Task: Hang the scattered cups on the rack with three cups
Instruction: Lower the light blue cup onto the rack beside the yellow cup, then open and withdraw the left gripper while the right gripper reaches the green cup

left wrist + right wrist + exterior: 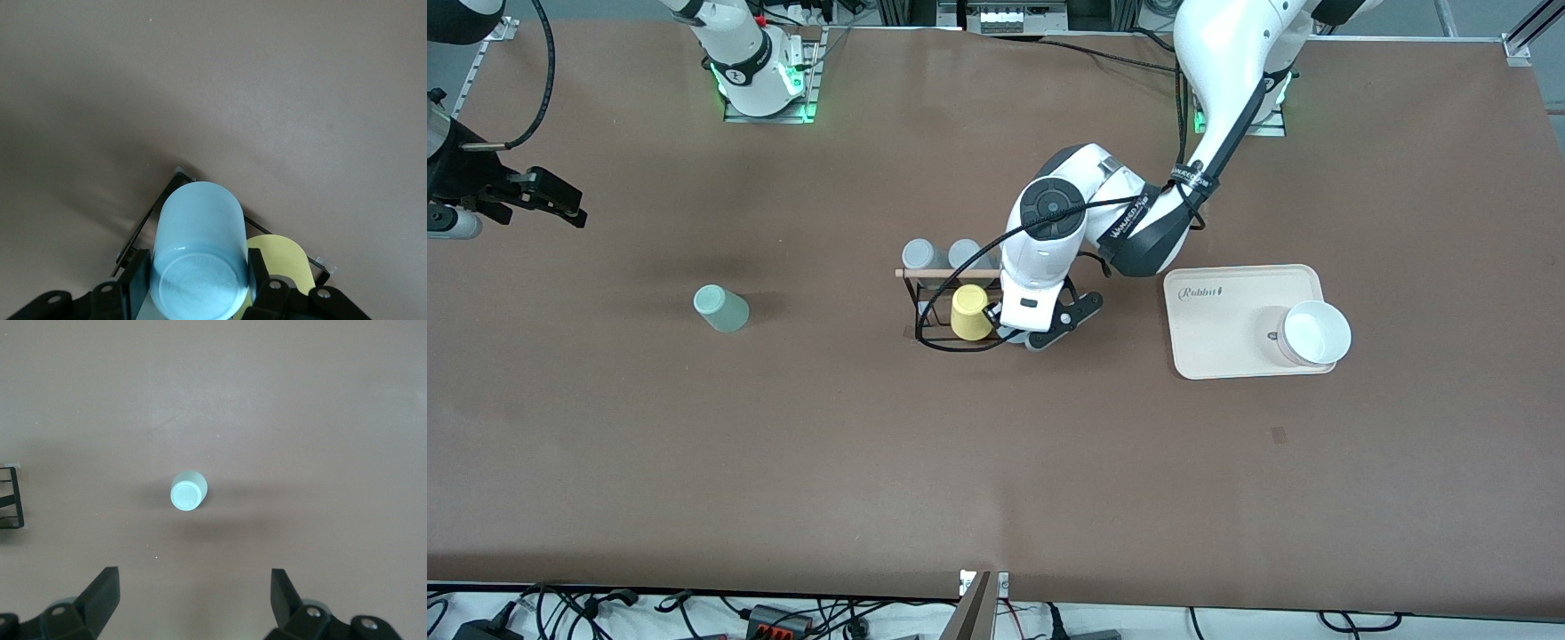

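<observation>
My left gripper opens next, since the light blue cup (1010, 335) sits on the black wire rack (947, 307) beside the yellow cup.
My left gripper (1018, 336) is shut on the light blue cup (199, 247) and holds it over the end of the black wire rack (947, 307) that faces the left arm, beside the yellow cup (970, 313) on a peg. My hand hides the blue cup in the front view. The pale mint green cup (721, 308) stands alone on the table toward the right arm's end, and it also shows in the right wrist view (188, 491). My right gripper (569, 206) is open and empty, up in the air near that end of the table.
Three grey cups (918, 255) (963, 253) sit on the rack's pegs by the wooden rod. A cream tray (1227, 347) with a white bowl (1316, 332) lies toward the left arm's end. The rack's wire (143, 227) and the yellow cup (283, 257) show beside the blue cup.
</observation>
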### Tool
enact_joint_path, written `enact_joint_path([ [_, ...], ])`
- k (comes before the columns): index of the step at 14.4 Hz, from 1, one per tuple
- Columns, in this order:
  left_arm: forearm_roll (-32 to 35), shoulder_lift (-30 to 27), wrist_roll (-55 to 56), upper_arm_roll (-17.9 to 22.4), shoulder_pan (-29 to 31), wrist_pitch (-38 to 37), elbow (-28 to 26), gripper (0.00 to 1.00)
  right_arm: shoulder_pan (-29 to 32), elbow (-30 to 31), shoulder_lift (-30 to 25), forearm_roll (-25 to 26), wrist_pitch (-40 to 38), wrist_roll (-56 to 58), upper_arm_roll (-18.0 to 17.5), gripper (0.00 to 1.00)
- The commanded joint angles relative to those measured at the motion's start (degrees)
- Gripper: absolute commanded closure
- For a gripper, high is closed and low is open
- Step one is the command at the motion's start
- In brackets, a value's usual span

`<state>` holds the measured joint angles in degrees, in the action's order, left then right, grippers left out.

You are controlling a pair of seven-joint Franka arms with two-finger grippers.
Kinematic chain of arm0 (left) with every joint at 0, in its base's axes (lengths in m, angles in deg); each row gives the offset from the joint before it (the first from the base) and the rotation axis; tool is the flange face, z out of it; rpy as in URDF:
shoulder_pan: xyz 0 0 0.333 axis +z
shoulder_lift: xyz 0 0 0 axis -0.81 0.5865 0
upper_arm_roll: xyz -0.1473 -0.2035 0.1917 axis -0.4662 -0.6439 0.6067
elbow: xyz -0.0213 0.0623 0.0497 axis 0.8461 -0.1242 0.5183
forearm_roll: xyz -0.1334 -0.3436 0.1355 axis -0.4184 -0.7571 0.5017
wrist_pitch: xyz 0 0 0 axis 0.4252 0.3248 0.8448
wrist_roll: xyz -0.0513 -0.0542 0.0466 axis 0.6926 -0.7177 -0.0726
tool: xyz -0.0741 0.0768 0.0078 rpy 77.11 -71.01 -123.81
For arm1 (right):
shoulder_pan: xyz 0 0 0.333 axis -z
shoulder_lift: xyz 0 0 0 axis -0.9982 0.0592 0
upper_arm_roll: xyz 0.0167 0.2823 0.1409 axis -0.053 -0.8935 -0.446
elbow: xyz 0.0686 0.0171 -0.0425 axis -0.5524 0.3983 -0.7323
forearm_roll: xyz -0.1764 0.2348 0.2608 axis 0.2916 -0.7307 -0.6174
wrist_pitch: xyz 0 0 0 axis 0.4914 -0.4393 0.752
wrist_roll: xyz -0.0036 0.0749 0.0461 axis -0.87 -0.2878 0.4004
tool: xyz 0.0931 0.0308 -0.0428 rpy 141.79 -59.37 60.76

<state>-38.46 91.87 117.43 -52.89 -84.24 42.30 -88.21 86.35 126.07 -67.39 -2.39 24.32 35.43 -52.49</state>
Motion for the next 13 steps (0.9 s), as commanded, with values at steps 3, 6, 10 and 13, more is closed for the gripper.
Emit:
enact_joint_path([
  [3,1.1,0.3,0.8,0.5,-0.3,-0.7,1.7,0.00,-0.2,-0.3,0.2,0.8,-0.7,0.3,0.0,0.00],
  [6,1.2,-3.4,0.3,2.3,2.3,-4.8,2.1,0.00,-0.2,-0.3,0.3,0.8,-0.7,0.2,0.0,0.00],
  [10,2.5,-11.5,-5.1,1.9,11.6,-12.5,1.7,0.00,-0.4,-0.3,2.9,0.6,-0.1,0.6,-0.2,0.00],
  [13,2.4,-15.2,-11.6,1.6,16.9,-16.2,1.4,0.00,-1.6,-0.4,6.9,0.8,1.1,0.6,-0.2,0.00],
])
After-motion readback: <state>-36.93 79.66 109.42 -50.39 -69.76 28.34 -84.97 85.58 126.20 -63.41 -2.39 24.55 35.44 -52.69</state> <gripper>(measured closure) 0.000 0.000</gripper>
